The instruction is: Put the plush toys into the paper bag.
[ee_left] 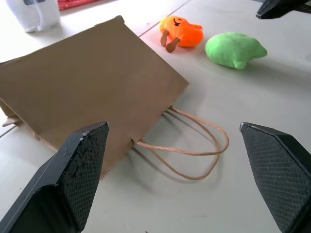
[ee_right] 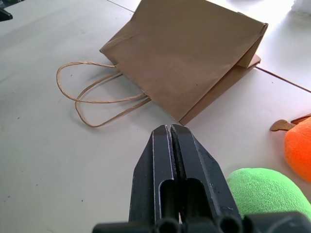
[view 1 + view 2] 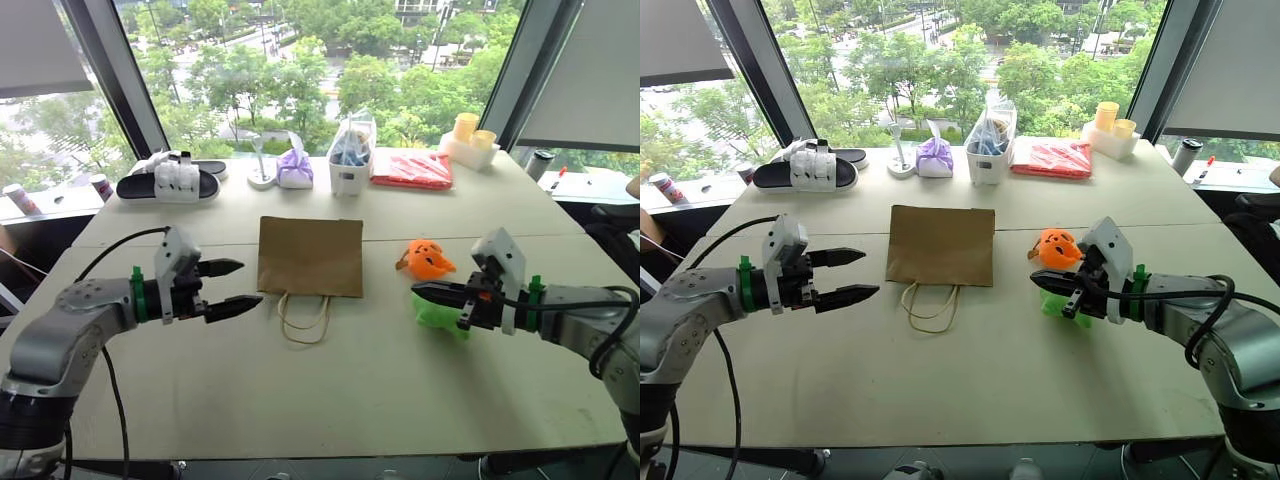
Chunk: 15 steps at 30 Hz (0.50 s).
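Observation:
The paper bag lies flat on the tabletop and its handles stick out slack, so my left gripper will grab the cord handles of the paper bag next.
The brown paper bag point(image 3: 310, 255) lies flat in the middle of the table, its cord handles point(image 3: 304, 319) toward me. To its right sit the two plush toys: an orange pumpkin toy point(image 3: 429, 259) and, just in front of it, a light green toy point(image 3: 440, 315). My right gripper point(image 3: 425, 292) hovers shut and empty over the green toy, pointing toward the bag. My left gripper point(image 3: 238, 285) is open and empty, left of the bag and level with its handles. In the left wrist view the bag point(image 1: 87, 92) and both toys point(image 1: 233, 48) lie ahead.
Along the far edge stand a black-and-white sandal point(image 3: 168, 183), a purple tied pouch point(image 3: 295, 168), a white container with blue contents point(image 3: 351, 160), a red packet point(image 3: 413, 169) and yellow cups point(image 3: 470, 135). A seam crosses the table under the far part of the bag.

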Each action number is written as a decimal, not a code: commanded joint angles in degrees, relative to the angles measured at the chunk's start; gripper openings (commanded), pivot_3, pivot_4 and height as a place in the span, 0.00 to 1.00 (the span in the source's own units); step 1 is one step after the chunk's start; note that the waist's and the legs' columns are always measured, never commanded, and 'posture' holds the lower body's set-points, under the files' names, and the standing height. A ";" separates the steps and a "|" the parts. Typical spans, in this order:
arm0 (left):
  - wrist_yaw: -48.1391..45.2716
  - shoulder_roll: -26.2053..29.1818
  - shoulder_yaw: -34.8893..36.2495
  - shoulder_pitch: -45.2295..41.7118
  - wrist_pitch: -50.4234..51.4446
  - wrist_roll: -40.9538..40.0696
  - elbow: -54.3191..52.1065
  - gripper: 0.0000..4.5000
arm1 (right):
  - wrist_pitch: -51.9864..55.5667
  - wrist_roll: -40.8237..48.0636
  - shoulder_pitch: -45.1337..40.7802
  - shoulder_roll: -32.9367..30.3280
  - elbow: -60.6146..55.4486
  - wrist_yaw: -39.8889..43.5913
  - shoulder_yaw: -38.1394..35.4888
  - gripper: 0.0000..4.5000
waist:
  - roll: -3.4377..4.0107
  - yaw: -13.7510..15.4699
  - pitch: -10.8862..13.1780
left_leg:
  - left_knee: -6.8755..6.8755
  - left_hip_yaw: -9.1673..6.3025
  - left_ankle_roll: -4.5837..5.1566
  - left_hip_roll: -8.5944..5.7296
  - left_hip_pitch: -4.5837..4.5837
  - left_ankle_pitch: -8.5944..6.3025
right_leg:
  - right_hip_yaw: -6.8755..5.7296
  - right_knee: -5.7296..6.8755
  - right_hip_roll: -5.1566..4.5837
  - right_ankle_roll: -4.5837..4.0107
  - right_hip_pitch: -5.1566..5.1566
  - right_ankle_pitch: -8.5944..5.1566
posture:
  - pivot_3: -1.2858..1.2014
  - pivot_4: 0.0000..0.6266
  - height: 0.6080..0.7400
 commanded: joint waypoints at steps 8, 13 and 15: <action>-4.54 1.70 -2.31 0.15 -3.21 3.13 -0.91 0.98 | -1.79 0.34 -1.69 -0.42 -0.79 -1.02 -0.85 0.00 | 0.00 0.21 0.00 | 0.02 -0.04 0.00 0.01 0.00 0.00 | 0.02 0.00 0.00 0.01 0.00 0.01 | 0.52 0.24 1.00; -4.92 0.60 -3.83 -1.40 -5.70 5.58 1.01 0.98 | -2.13 0.10 -1.85 -0.16 -0.85 -1.64 -0.21 0.00 | -0.01 0.17 0.00 | 0.02 -0.04 0.00 0.01 0.00 0.00 | 0.02 0.00 0.00 0.01 0.00 0.02 | 0.52 0.24 1.00; -5.62 0.17 -5.34 -2.04 -7.96 7.29 2.27 0.98 | -2.14 0.26 -2.13 0.35 -0.76 -2.15 -0.08 0.00 | -0.01 0.19 0.00 | 0.02 -0.04 0.00 0.01 0.00 0.00 | 0.02 0.00 0.00 0.01 0.00 0.02 | 0.52 0.24 1.00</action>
